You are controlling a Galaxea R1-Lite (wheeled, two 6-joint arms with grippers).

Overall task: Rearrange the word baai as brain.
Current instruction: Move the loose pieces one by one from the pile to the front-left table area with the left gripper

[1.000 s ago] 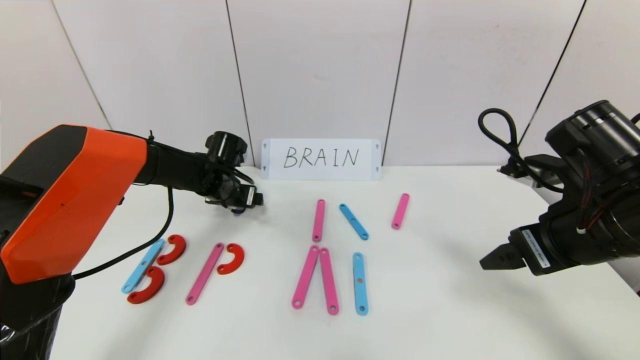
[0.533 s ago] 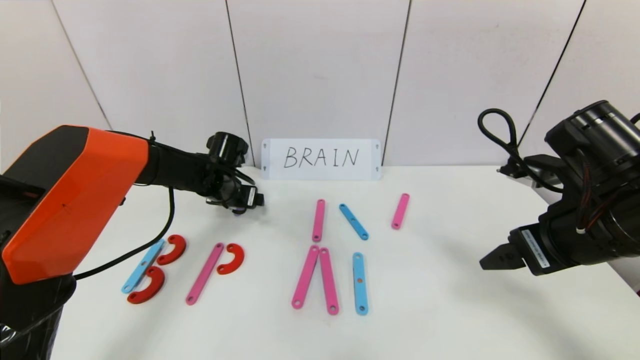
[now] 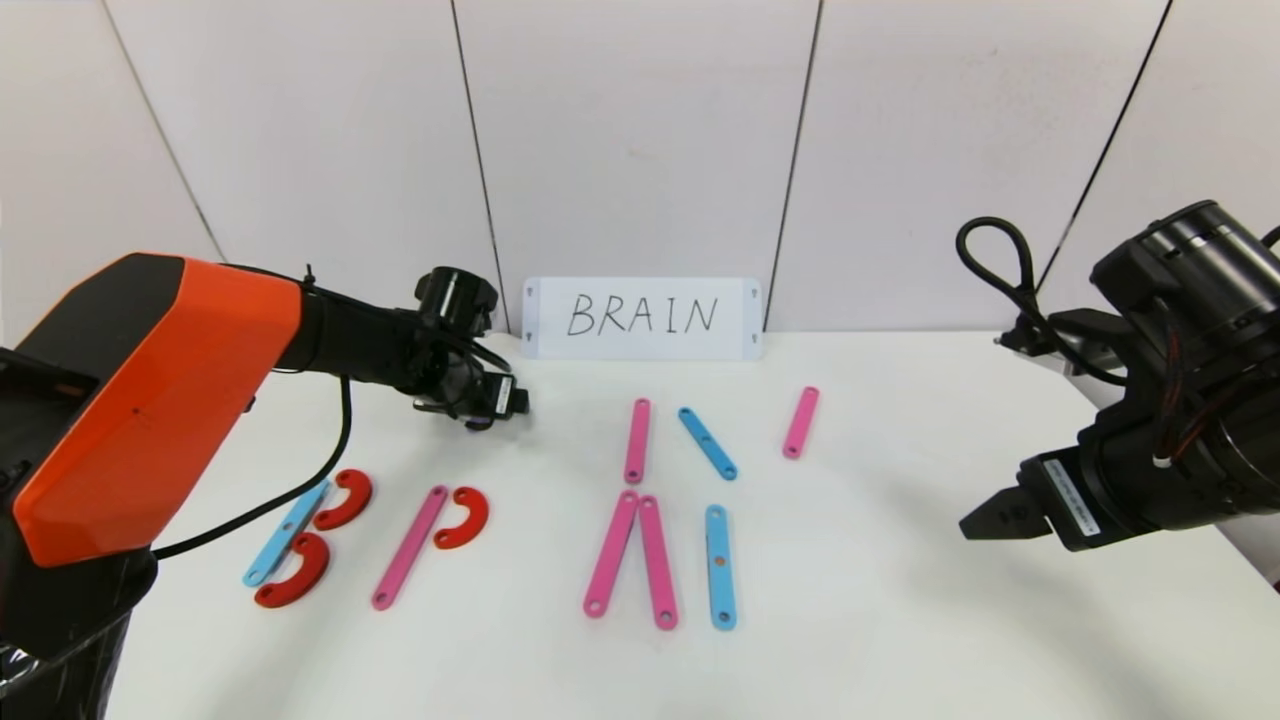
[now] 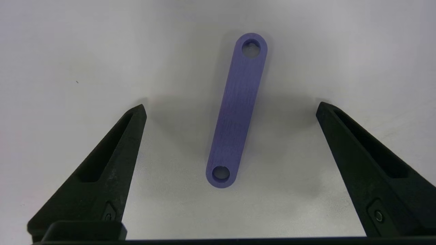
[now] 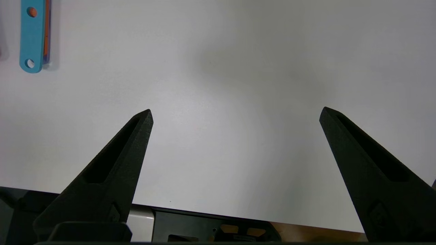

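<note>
I need to close my left gripper now. Its fingers meet their shadows on the tabletop around the middle of the purple piece (image 4: 236, 110), so they would hold it.
The word lies in flat holed pieces on the white table (image 3: 900, 640). At the left a light-blue strip (image 3: 285, 532) has two red curves (image 3: 345, 498) beside it. A pink strip (image 3: 410, 547) with one red curve (image 3: 463, 517) follows, then two pink strips (image 3: 612, 552) meeting at the top and a light-blue strip (image 3: 720, 565). My left gripper (image 3: 495, 400) hovers open at the back left. Between its fingers (image 4: 231, 105) a purple strip (image 4: 236, 110) lies flat on the table, untouched. My right gripper (image 3: 985, 522) hangs open and empty (image 5: 236, 110) at the right.
A white card (image 3: 642, 318) with handwritten BRAIN leans on the back wall. Below it lie a pink strip (image 3: 637, 440), a slanted blue strip (image 3: 708, 443) and another pink strip (image 3: 801, 422). The right wrist view catches one light-blue strip (image 5: 32, 37) at its edge.
The left arm has shifted very slightly; its gripper stays over the same spot. No pieces have moved, and the right arm is still.
</note>
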